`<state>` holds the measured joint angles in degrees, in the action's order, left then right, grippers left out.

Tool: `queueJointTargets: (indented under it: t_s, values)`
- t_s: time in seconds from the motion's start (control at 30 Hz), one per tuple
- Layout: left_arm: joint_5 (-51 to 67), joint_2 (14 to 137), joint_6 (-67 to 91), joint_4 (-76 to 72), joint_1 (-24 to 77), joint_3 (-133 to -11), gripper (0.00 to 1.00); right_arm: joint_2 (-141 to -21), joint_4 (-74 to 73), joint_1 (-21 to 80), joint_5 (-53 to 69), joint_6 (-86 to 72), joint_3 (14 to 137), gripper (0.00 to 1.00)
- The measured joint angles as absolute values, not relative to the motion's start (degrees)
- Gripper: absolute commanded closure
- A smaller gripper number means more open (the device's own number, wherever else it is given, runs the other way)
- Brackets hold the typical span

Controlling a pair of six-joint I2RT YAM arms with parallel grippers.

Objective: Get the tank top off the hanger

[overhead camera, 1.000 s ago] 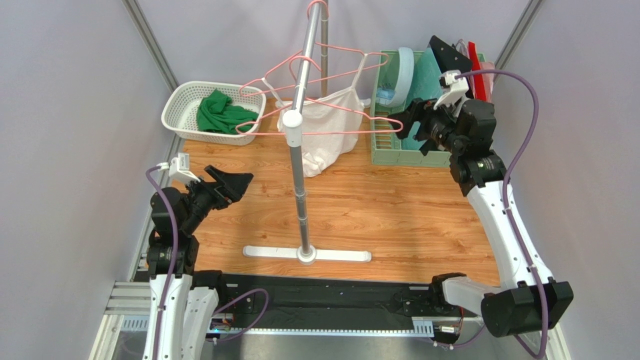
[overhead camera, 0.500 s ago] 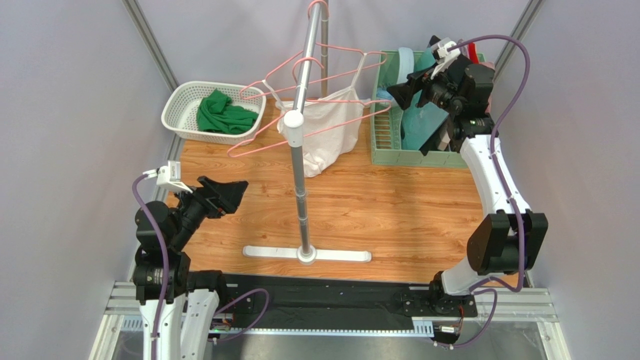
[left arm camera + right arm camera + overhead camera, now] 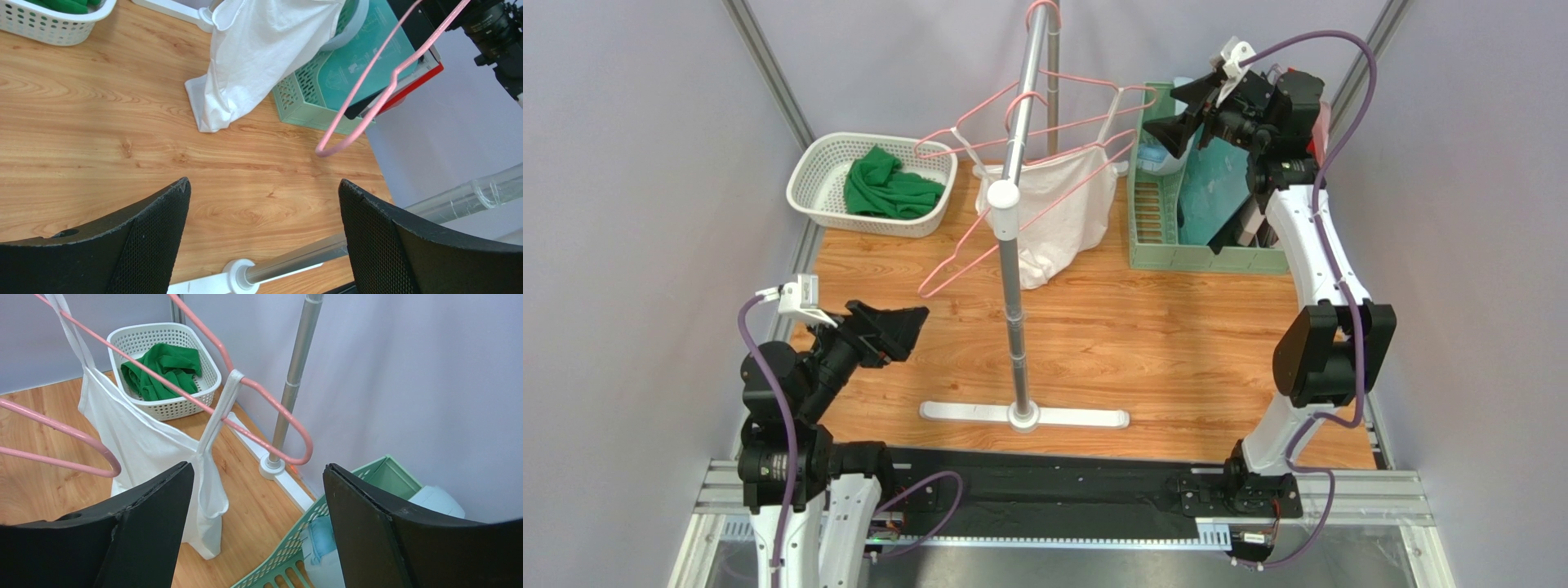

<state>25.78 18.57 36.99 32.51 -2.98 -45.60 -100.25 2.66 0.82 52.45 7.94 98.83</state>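
The pink hanger should be grabbed next by its crate-side end [image 3: 1150, 97] [image 3: 301, 448], beside the strap, with my right gripper. The opposite strap then stays free for my left gripper to remove.
The white tank top [image 3: 1057, 214] hangs by its straps from a pink hanger [image 3: 270, 404] on the metal rail [image 3: 1020, 104]. It also shows in the left wrist view [image 3: 264, 55] and the right wrist view [image 3: 141, 441]. A second pink hanger [image 3: 955, 255] hangs turned on the rail, its left end to the front. My right gripper [image 3: 1171, 123] is open and empty, held high beside the hanger's right end, over the green crate. My left gripper [image 3: 891, 328] is open and empty, low at the left and far from the tank top.
A white basket [image 3: 817, 159] holding a green cloth [image 3: 885, 184] stands at the back left. A green crate [image 3: 1149, 233] with boards and other items stands at the back right. The rail's upright pole [image 3: 1014, 319] and flat foot [image 3: 1026, 417] stand mid-table.
My right gripper has left the turned hanger's end and risen up and back. That hanger has swung, its left end coming forward. My left arm has pulled back slightly.
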Motion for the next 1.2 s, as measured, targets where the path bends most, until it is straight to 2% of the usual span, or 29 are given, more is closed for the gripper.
queueJointTargets:
  t_s: [0.63, 0.83, 1.2]
  values:
    - [26.48, 16.14, 36.71, 35.55, -2.98, -45.60, 0.07, -108.18, 2.24, 2.98, 54.98, 9.78, 108.66, 0.20]
    - [26.46, 16.08, 36.64, 35.70, -2.98, -45.30, 0.07, -111.04, -0.60, 4.78, 55.86, 10.98, 114.63, 0.29]
    - [25.43, 15.53, 35.73, 36.40, -2.98, -45.23, 0.07, -111.68, -8.45, 7.01, 57.95, 17.19, 115.90, 0.57]
